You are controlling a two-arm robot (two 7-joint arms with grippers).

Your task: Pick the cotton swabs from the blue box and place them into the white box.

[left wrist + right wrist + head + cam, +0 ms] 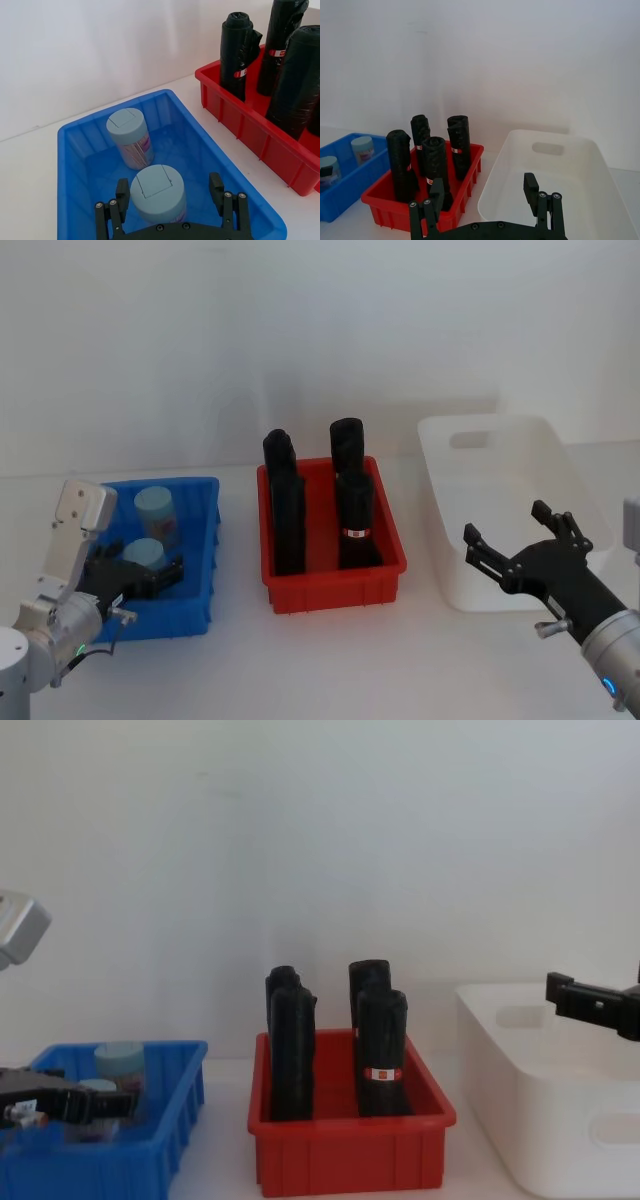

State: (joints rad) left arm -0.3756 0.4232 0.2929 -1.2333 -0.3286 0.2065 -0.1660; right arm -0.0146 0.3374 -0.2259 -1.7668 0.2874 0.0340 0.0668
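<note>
My left gripper takes hold of the nearer tub by its pale blue cap (92, 1128) next, to move the cotton swabs into the white box (560, 1090).
Two cotton swab tubs with pale blue caps stand in the blue box (208, 540) at the left. The farther tub (156, 510) (129, 131) stands free. The nearer tub (143, 553) (157, 195) sits between the fingers of my left gripper (150, 578) (169, 186), which is open, with a gap on each side of the tub. My right gripper (506, 522) (484, 183) hovers open and holds nothing, just above the near left corner of the white box (560, 455) (492, 192).
A red bin (330, 590) with four tall black upright rolls of garbage bags (348, 502) stands between the blue box and the white box. A white wall runs behind the table. Bare tabletop lies in front of the bins.
</note>
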